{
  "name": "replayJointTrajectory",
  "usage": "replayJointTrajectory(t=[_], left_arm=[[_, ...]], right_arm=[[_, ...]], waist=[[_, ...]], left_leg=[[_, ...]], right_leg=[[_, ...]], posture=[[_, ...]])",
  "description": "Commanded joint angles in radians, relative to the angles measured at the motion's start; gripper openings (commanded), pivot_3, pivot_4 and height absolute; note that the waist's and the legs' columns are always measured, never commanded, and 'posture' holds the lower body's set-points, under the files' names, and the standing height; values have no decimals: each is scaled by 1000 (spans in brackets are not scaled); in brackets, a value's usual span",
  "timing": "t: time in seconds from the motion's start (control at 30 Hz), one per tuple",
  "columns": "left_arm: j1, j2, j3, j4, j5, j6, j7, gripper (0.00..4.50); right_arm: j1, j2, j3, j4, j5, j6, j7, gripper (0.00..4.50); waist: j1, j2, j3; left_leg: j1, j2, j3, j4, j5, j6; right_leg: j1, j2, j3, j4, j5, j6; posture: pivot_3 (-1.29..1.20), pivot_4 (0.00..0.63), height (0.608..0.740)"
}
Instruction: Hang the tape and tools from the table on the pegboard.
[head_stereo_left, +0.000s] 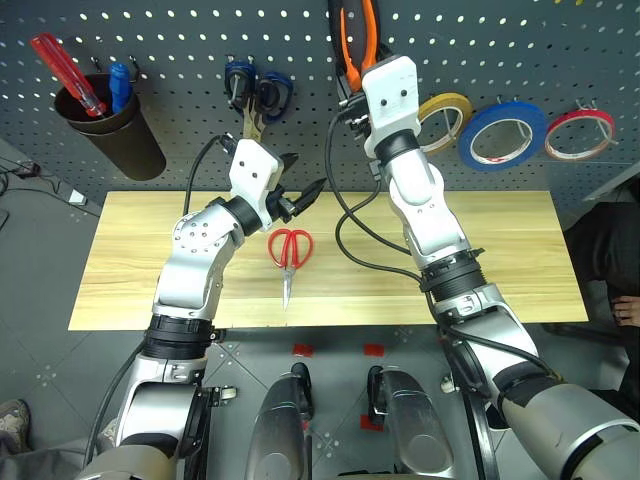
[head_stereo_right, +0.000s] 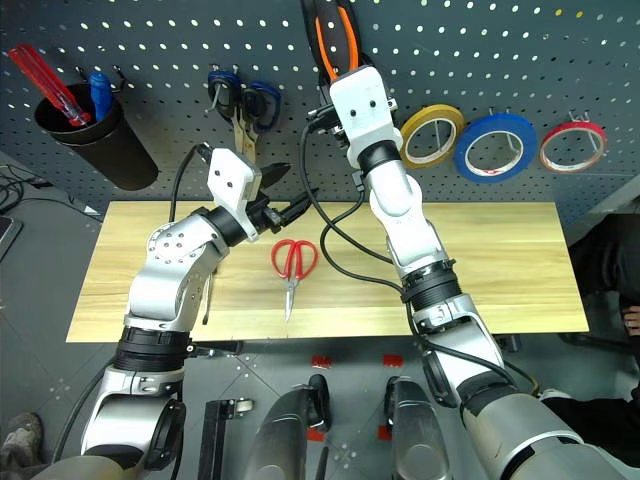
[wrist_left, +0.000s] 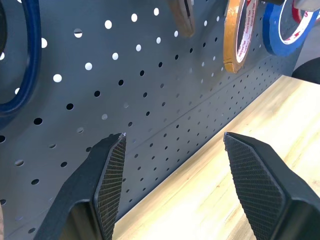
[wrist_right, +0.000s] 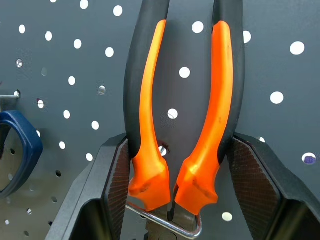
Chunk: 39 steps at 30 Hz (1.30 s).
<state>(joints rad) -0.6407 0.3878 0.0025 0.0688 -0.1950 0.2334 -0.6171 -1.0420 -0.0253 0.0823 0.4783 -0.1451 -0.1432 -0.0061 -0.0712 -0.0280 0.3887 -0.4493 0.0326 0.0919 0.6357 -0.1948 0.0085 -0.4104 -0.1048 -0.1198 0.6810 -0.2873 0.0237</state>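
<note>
The left gripper grabs the scissors by their shut blades next, since the blades make one narrow piece while the red handle loops spread wide.
The pliers (wrist_right: 150, 100), with orange-and-black handles, stand handles-up against the pegboard (head_stereo_left: 180, 40). My right gripper (wrist_right: 181, 140) is open around them, a pad on either side, and a bent metal wire shows just under the handle ends. In the head views the pliers (head_stereo_left: 357, 40) sit at the top of the board. The red-handled scissors (head_stereo_left: 289, 250) lie on the table (head_stereo_left: 500, 260), blades toward its front edge. My left gripper (head_stereo_left: 303, 178) hovers open and empty above and behind them, facing the board. The blue tape (head_stereo_left: 502, 133) hangs on the board to the right.
A yellow tape roll (head_stereo_left: 445, 120) and a red tape roll (head_stereo_left: 580, 135) hang either side of the blue one. Blue-handled scissors (head_stereo_left: 258, 92) hang left of the pliers. A black cup (head_stereo_left: 105, 125) on the far left holds a red screwdriver.
</note>
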Motion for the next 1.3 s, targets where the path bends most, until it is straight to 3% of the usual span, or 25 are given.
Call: replayJointTrajectory(t=[0.03, 0.13, 0.17, 0.43, 0.6, 0.73, 0.97, 1.3], left_arm=[[-1, -14, -5, -7, 4, -12, 14, 3280], [1, -23, 1, 3, 0, -4, 23, 3280], [3, -25, 3, 6, 1, -2, 29, 3280], [67, -15, 27, -28, -3, 90, 82, 3280], [216, 10, 44, -135, 4, 318, 173, 4436], [297, -7, 33, -208, 11, 516, 255, 4493], [321, -80, -4, -220, 34, 713, 376, 4493], [242, -165, -53, -41, 75, 702, 427, 4493]], right_arm=[[56, 4, -18, -48, 27, 111, 17, 3368], [80, -6, -17, -101, 32, 171, 40, 4326], [90, -10, -16, -122, 35, 196, 50, 4459], [208, -37, -28, -427, 121, 441, 156, 4459], [434, -148, 70, -844, 357, 745, 435, 4500], [603, -250, 90, -1034, 481, 941, 506, 4500], [727, -334, 129, -1083, 477, 961, 504, 4500], [730, -306, 104, -1060, 510, 974, 479, 4500]], waist=[[3, 0, 0], [12, 0, 0], [13, 0, 0], [11, 0, 0], [11, 0, 0], [12, 0, 0], [15, 0, 0], [15, -1, -1]], left_leg=[[0, 0, -1, 1, 0, 0], [0, 0, -2, 4, 0, 0], [0, 0, -3, 4, 0, 0], [-1, 1, -3, 4, 0, 0], [-1, 0, -4, 4, 0, 1], [-2, 1, -7, 5, -1, 1], [-1, 0, -8, 8, -1, 2], [-1, 0, -8, 8, -1, 1]], right_leg=[[1, 0, 0, 0, 0, 0], [2, 0, 0, 1, 0, 0], [2, 0, 0, 1, 0, 0], [2, 0, 0, 1, 0, 0], [2, 0, 0, 0, 0, 0], [3, 0, 0, 0, 0, 0], [5, 1, 0, 1, 1, 1], [5, 1, 0, 1, 2, 0]], posture=[[-161, 398, 740], [-173, 393, 740], [-179, 390, 740], [-204, 375, 740], [-215, 371, 740], [-215, 368, 740], [-208, 370, 740], [-222, 356, 740]])
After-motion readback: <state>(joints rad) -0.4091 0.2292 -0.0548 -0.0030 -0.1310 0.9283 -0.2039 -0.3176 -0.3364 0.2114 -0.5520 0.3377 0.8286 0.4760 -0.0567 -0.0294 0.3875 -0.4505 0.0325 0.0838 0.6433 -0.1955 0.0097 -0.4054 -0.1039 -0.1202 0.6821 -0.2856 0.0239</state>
